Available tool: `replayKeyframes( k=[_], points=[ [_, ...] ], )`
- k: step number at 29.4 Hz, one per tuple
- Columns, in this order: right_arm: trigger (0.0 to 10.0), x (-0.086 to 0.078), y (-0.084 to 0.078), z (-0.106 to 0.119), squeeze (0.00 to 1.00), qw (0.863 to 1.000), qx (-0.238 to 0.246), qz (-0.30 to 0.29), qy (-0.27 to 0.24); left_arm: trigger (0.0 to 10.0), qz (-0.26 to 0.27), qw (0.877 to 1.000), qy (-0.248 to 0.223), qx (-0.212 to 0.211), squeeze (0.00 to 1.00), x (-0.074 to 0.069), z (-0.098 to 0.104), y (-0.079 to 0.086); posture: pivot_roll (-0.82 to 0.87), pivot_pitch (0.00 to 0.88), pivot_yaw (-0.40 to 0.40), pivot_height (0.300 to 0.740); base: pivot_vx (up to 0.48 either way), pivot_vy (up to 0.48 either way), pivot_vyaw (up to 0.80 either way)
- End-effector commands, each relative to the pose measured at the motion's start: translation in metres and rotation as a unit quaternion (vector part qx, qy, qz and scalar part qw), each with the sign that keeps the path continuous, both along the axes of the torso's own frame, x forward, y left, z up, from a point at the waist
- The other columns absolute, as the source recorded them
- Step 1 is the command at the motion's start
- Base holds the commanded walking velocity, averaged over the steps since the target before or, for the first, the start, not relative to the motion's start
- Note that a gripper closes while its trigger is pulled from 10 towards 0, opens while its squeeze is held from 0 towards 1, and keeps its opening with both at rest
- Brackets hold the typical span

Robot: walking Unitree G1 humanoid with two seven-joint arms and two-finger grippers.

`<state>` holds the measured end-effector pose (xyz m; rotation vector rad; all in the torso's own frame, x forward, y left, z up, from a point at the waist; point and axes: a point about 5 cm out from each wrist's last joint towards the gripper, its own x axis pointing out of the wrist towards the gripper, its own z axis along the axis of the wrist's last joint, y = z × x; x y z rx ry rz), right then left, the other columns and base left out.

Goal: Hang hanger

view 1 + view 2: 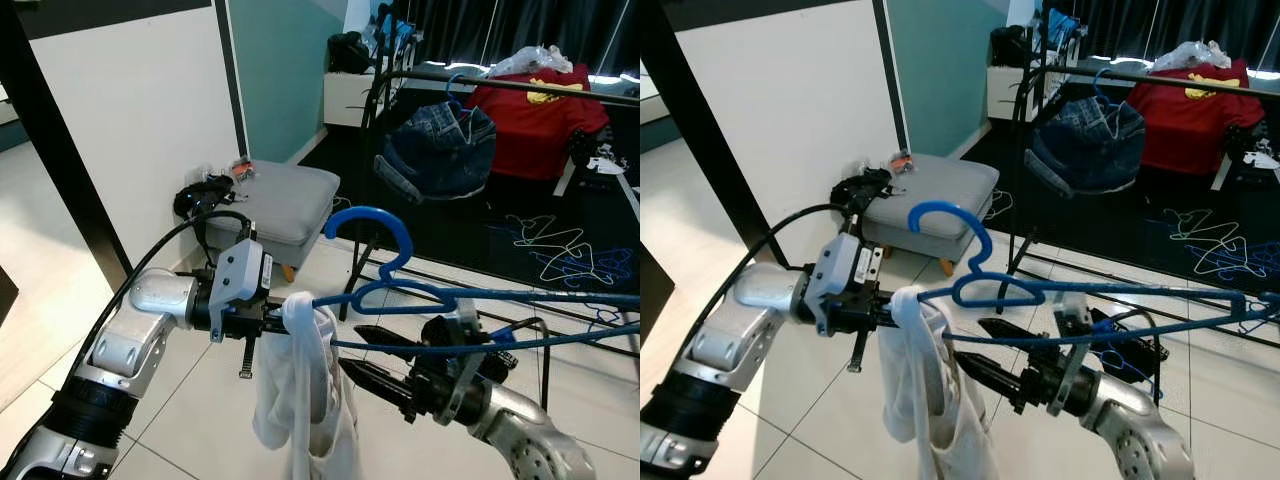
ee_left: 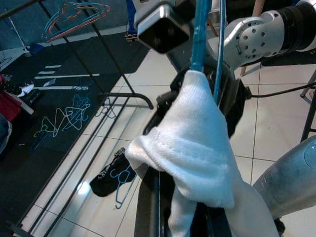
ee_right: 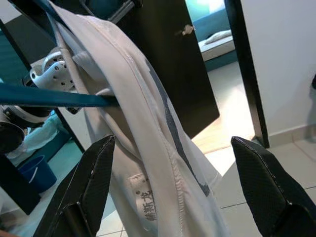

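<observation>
I will grab the white garment by its open collar edge [image 3: 140, 131] next with my right gripper, because the cloth below hangs slack in loose folds.
A blue hanger [image 1: 470, 297] lies level before me, its hook [image 1: 385, 228] pointing up, with a white garment [image 1: 305, 400] draped over its left end. My left gripper [image 1: 280, 318] is shut on that end, its fingers mostly buried in the cloth [image 2: 197, 143]. Just below the hanger, to the right of the garment, my right gripper [image 1: 365, 362] is open, and the white cloth [image 3: 158, 148] hangs between and beyond its fingertips [image 3: 91, 182]. At the back stands the black clothes rail [image 1: 520, 85].
A denim garment [image 1: 440, 150] hangs on the rail and a red shirt [image 1: 540, 125] is draped over a table behind it. A grey stool [image 1: 285, 200] stands against the white wall at left. Loose hangers [image 1: 570, 255] lie on the dark floor. The rack's black base bars [image 1: 540, 335] run under the hanger.
</observation>
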<state>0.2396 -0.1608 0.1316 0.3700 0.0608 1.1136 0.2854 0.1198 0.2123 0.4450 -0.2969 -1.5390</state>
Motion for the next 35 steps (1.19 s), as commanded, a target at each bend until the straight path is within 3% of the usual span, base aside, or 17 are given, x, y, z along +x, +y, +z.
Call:
replayKeyframes(
  k=[1, 20, 25, 27, 32, 35],
  points=[
    [10.0, -0.001, 0.002, 0.001, 0.0, 1.0, 0.002, 0.005, -0.001, 10.0, -0.008, 1.0, -0.014, -0.006, 0.0, -0.001, 0.008, -0.004, 0.02, 0.0, 0.041, 0.74, 0.0, 0.0, 0.0],
    [10.0, 0.016, 0.016, -0.002, 0.0, 0.998, -0.062, -0.023, 0.0, 10.0, -0.032, 0.998, -0.018, -0.046, 0.0, -0.013, 0.025, -0.016, 0.04, 0.0, 0.03, 0.74, 0.0, 0.0, 0.0],
    [10.0, 0.017, 0.017, -0.018, 0.0, 0.99, -0.137, -0.026, 0.021, 10.0, -0.027, 0.998, -0.019, -0.052, 0.0, -0.012, 0.028, -0.016, 0.04, 0.0, 0.031, 0.74, 0.0, 0.0, 0.0],
    [10.0, 0.017, 0.017, -0.019, 0.0, 0.989, -0.146, -0.027, 0.022, 10.0, -0.026, 0.998, -0.019, -0.052, 0.0, -0.012, 0.028, -0.016, 0.04, 0.0, 0.031, 0.74, 0.0, 0.0, 0.0],
    [10.0, 0.015, 0.01, -0.031, 0.0, 0.975, -0.217, -0.033, 0.037, 10.0, -0.017, 0.998, -0.018, -0.054, 0.0, -0.009, 0.027, -0.015, 0.03, 0.0, 0.035, 0.74, 0.0, 0.0, 0.0],
    [10.0, 0.015, 0.008, -0.034, 0.0, 0.971, -0.232, -0.037, 0.041, 10.0, -0.015, 0.998, -0.018, -0.055, 0.0, -0.008, 0.028, -0.015, 0.03, 0.0, 0.035, 0.74, 0.0, 0.0, 0.0]
  ],
)
